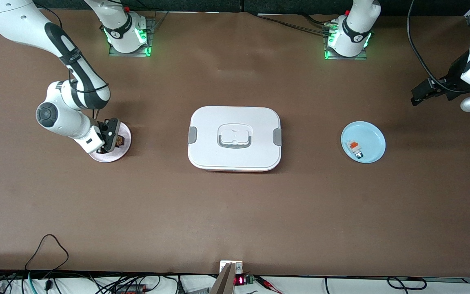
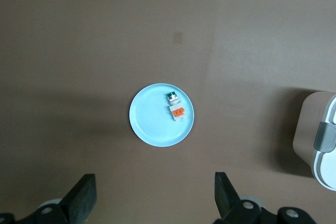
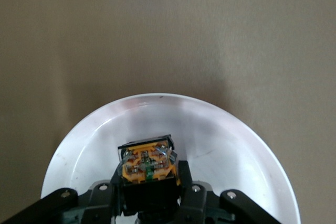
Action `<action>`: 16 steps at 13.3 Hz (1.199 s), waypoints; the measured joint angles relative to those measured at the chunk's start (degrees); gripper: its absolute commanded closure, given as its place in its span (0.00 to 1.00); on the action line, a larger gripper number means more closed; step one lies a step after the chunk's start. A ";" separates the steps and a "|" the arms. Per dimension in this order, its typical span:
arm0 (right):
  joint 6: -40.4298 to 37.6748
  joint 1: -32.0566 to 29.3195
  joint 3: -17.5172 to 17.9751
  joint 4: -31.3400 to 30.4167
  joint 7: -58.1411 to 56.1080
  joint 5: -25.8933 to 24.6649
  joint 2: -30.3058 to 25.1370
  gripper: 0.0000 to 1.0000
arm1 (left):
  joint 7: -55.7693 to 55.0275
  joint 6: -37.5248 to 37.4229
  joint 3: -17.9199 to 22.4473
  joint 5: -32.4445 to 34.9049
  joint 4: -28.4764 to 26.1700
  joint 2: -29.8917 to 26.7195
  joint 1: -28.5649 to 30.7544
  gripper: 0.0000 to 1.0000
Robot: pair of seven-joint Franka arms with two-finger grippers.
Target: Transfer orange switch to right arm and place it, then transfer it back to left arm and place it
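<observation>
The orange switch sits low inside the pink plate's rim in the right wrist view. It is time for my right gripper to open now and release the switch.
The orange switch (image 3: 148, 163), black-bodied with an orange face, sits between the fingers of my right gripper (image 3: 150, 181), which is shut on it. In the front view this gripper (image 1: 112, 139) hangs low over a pale pink plate (image 1: 114, 157) at the right arm's end of the table, and the switch (image 1: 120, 141) barely shows. I cannot tell whether the switch touches the plate (image 3: 231, 145). The white lidded box (image 1: 235, 139) stands mid-table between the two plates. My left gripper (image 2: 155, 184) is open and holds nothing, high over bare table near the blue plate (image 2: 149, 124). It also shows in the front view (image 1: 418, 96).
The blue plate (image 1: 371, 136) at the left arm's end holds a white-and-grey component with an orange patch (image 1: 354, 148), also seen from the left wrist (image 2: 177, 109). One corner of the box (image 2: 320, 140) shows in that view. Cables lie along the table's front edge (image 1: 47, 245).
</observation>
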 measured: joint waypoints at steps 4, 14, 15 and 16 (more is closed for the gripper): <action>0.00 -0.68 -0.09 -0.29 -0.33 0.18 -0.14 0.00 | -0.01 -0.76 -0.10 0.00 0.74 0.00 -0.10 0.01; -16.35 0.00 3.24 10.15 12.31 6.18 -4.56 0.00 | 0.00 -0.85 -0.16 0.00 1.17 -0.02 -0.17 0.01; -19.37 0.48 3.29 12.84 13.80 6.91 -5.23 0.00 | -0.01 -0.85 -0.13 0.00 1.17 -0.02 -0.17 0.01; -22.09 0.88 3.32 15.05 16.61 7.07 -5.77 0.00 | -0.01 -0.85 -0.10 0.00 1.18 -0.02 -0.16 0.01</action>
